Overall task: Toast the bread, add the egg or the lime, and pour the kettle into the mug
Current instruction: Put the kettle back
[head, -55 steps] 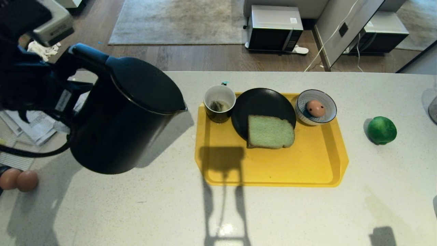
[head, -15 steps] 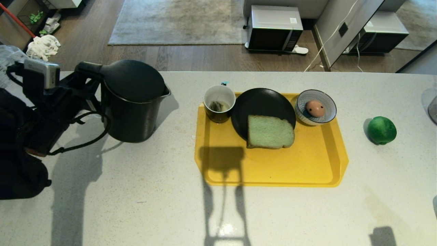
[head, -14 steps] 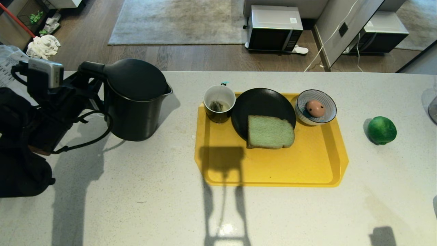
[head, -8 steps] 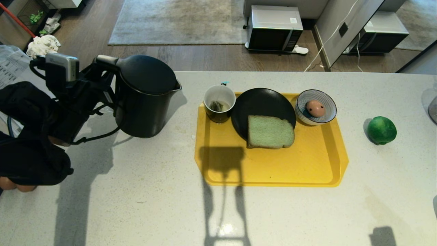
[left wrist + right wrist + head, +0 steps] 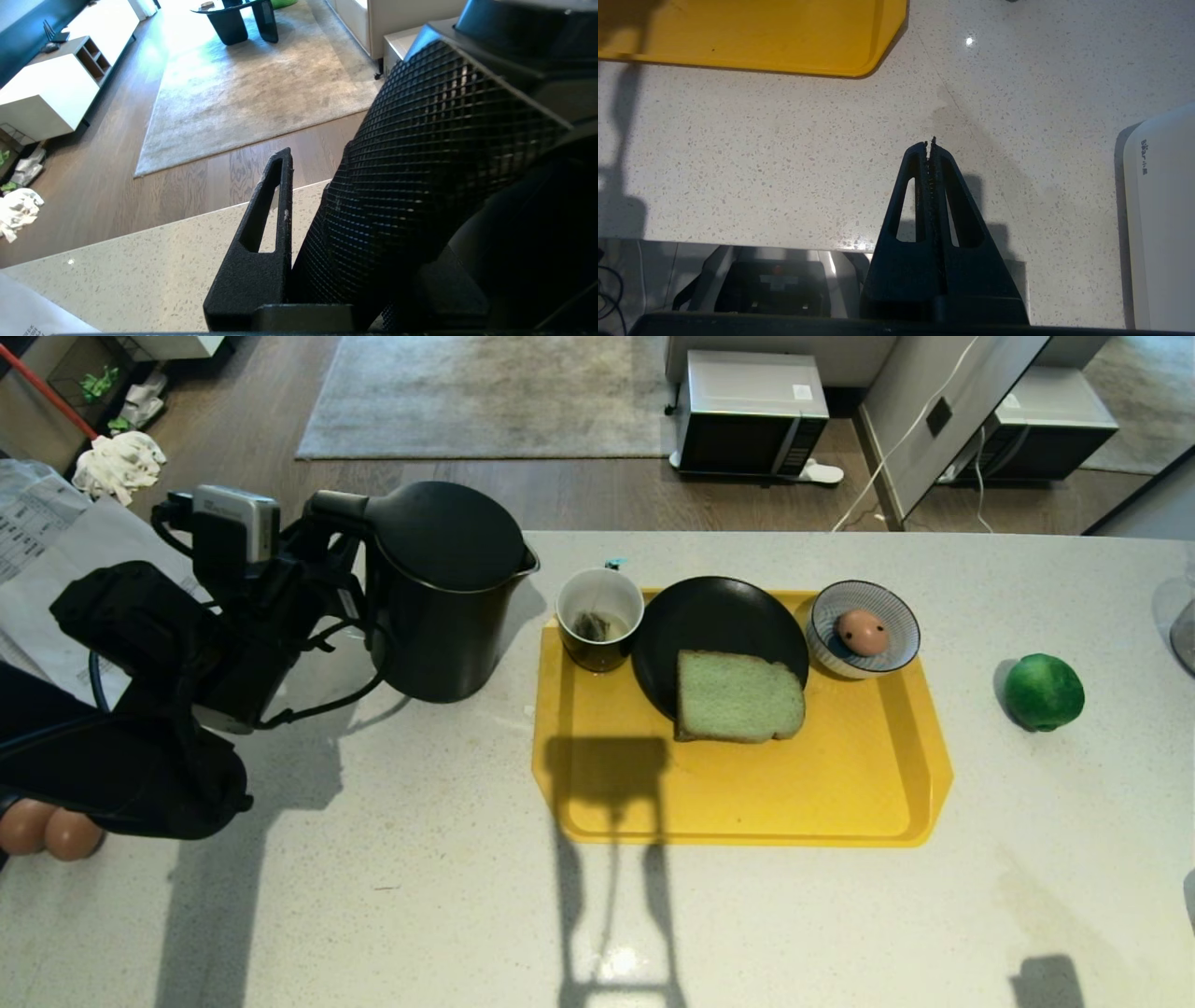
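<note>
I should keep holding the kettle (image 5: 448, 588) with my left gripper and lower it about 13 cm and about 8 cm away from the mug until the kettle stands flat, and only then let go, because the kettle's bottom edge (image 5: 443, 696) hangs at an angle over the counter and its spout leans toward the mug.
The tall black kettle (image 5: 448, 588) is held tilted above the counter at the left of the yellow tray (image 5: 747, 803), its spout turned toward the mug (image 5: 600, 616). My left gripper (image 5: 329, 565) is shut on the kettle's loop handle (image 5: 420, 186); one finger (image 5: 261, 261) shows beside the handle and the other is hidden behind it. The mug holds a tea bag. Green bread (image 5: 739, 697) lies half on a black plate (image 5: 709, 616). The spotted egg (image 5: 864, 632) sits in a striped bowl (image 5: 901, 616). The lime (image 5: 1044, 692) rests on the counter right of the tray. My right gripper (image 5: 930, 144) hangs shut near the counter's front edge.
Two plain brown eggs (image 5: 47, 831) lie at the counter's near left, with papers (image 5: 56, 541) behind my left arm. A white appliance (image 5: 1157, 219) stands beside the right gripper. Beyond the counter's far edge, a microwave (image 5: 752, 415) sits on the wooden floor.
My left arm has carried the kettle rightward, from the counter's far left to just beside the mug. The tray's things and the right arm have not moved.
</note>
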